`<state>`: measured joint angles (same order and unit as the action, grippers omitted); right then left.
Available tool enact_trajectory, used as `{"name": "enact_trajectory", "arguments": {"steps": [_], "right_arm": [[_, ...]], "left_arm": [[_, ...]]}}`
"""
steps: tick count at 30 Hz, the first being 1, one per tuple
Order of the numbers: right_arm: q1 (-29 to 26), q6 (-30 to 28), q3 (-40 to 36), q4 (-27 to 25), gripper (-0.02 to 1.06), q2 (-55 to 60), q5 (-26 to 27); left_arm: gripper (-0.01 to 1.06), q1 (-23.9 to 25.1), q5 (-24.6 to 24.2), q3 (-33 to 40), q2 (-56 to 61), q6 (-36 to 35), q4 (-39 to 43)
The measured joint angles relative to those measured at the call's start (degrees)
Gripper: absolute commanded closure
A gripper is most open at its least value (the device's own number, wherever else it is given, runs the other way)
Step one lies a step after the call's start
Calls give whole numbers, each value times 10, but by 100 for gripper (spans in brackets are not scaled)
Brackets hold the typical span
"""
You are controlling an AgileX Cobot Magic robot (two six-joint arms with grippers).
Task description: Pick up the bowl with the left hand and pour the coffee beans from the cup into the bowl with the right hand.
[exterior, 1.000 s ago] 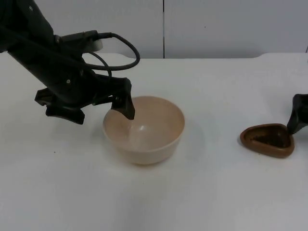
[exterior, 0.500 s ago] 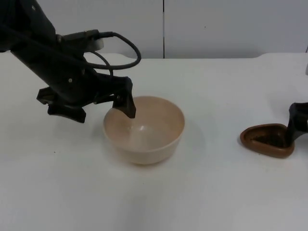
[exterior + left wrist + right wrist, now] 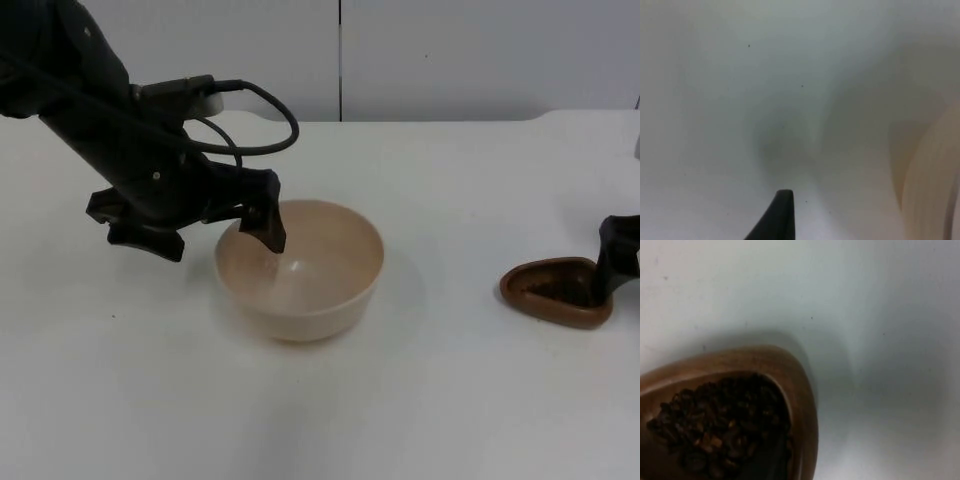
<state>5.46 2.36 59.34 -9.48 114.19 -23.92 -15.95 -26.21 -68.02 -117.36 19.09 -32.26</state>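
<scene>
I should next grab the cup (image 3: 555,290) by its end (image 3: 606,309) with my right gripper and keep the cup level, because loose coffee beans fill the cup's hollow.
The beige bowl (image 3: 310,285) stands empty at the middle of the table; its outer wall (image 3: 935,175) also appears in the left wrist view. My left gripper (image 3: 210,235) is open at the bowl's left rim, with one fingertip (image 3: 268,228) dipped inside the rim and the other outside it. The brown cup (image 3: 555,290) with coffee beans (image 3: 720,430) rests on the table at the right. My right gripper (image 3: 610,270) is open at the cup's right end, one fingertip (image 3: 765,462) down among the beans just inside the wall.
The white table (image 3: 450,400) ends at the grey partition wall (image 3: 450,60) behind. Bare table lies between bowl and cup.
The left gripper has shifted slightly right, further over the bowl's left rim. The right gripper has come down and left onto the cup's right end. Bowl and cup have not moved.
</scene>
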Motion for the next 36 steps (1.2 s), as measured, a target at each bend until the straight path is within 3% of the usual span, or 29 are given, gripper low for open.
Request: {"name": "enact_trajectory", "arguments": {"steps": [7,9,13,14,22,26,36], "right_arm": [[0,0,0,0,-1,0,0],[0,0,0,0,-1,0,0],[0,0,0,0,-1,0,0],[0,0,0,0,-1,0,0],[0,0,0,0,-1,0,0],[0,0,0,0,-1,0,0],[0,0,0,0,-1,0,0]], "left_arm": [[4,-5,-1,-1,-16,0,0],[14,-11,-1,-1,-18,0,0],[50,-18,-1,-1,-25,-1,0],[54,-18,-1,-1,-25,-1,0],[62,-18,-2,-9,-35,-2,3],[105,-18,-2,-12,-35,-12,4],[105,-18,-25,-12,-35,-40,16]]}}
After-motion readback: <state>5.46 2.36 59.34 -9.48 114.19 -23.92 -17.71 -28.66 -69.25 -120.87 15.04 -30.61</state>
